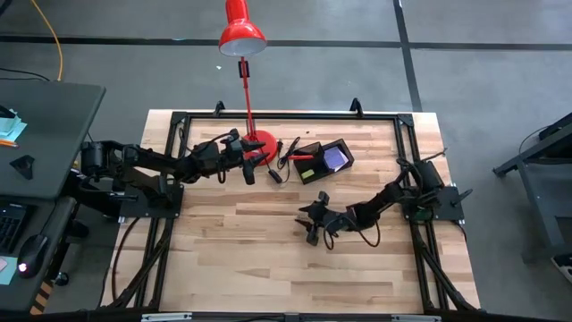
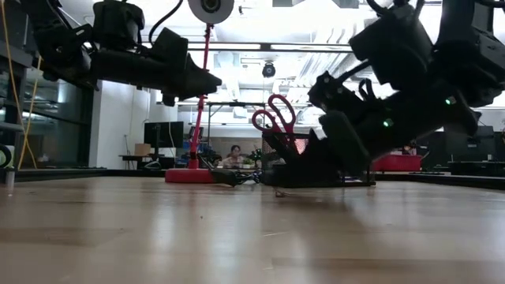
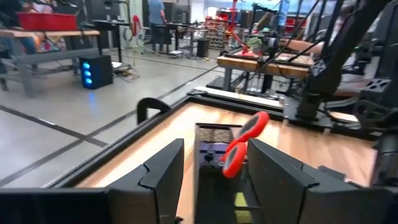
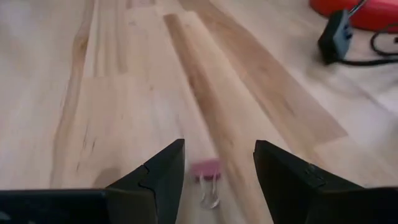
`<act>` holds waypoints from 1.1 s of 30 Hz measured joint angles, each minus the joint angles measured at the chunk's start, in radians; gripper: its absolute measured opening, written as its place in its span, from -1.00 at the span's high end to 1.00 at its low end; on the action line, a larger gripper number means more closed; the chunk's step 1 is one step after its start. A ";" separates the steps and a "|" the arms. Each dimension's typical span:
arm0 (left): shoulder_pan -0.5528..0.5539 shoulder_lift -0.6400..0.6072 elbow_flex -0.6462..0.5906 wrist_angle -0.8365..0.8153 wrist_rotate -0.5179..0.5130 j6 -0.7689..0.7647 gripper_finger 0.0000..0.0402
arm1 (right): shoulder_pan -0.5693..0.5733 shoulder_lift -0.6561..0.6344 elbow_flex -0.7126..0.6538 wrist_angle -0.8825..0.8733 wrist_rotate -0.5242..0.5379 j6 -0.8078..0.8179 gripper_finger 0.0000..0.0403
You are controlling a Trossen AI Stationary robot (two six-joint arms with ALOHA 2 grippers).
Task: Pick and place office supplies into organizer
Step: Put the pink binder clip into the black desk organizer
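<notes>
The binder clip must go into the black organizer, so my right gripper will next grab the binder clip's pink body (image 4: 206, 168).
The black organizer (image 1: 315, 170) stands at the table's far middle, right of the lamp base. In it are red-handled scissors (image 3: 244, 143), standing handles up, a purple-blue pad (image 1: 335, 159) and a small yellow piece (image 3: 240, 200). My left gripper (image 1: 248, 172) hovers open and level to the organizer's left, pointing at it, nothing between its fingers. My right gripper (image 1: 313, 224) is open, low over the table's middle. A small pink binder clip (image 4: 206, 169) lies flat on the wood between its fingers (image 4: 163, 168), untouched.
A red desk lamp stands with its round base (image 1: 259, 143) at the far middle, beside my left gripper. Its black cord and switch (image 4: 336, 37) lie on the wood before the base. Bare wood spreads over the table's near half (image 1: 268, 268).
</notes>
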 joint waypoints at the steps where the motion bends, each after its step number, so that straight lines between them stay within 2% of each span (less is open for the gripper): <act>1: 0.000 0.000 0.000 -0.001 0.011 -0.008 0.16 | 0.004 0.005 0.000 -0.001 0.005 0.000 0.09; 8: 0.000 0.000 0.000 -0.009 0.047 -0.015 0.16 | 0.004 0.053 0.001 0.025 -0.015 0.051 0.09; 17: 0.000 0.000 0.000 -0.015 0.055 -0.018 0.16 | 0.002 0.071 0.002 0.036 -0.018 0.040 0.13; 21: 0.000 0.000 0.000 -0.015 0.055 -0.018 0.16 | 0.001 0.072 0.001 0.028 -0.018 0.033 0.31; 30: 0.000 0.000 0.000 -0.022 0.055 -0.019 0.16 | 0.000 0.073 0.000 0.036 -0.029 0.012 0.87; 33: 0.000 0.000 0.000 -0.023 0.055 -0.019 0.16 | -0.001 0.076 0.000 0.073 -0.050 -0.018 0.88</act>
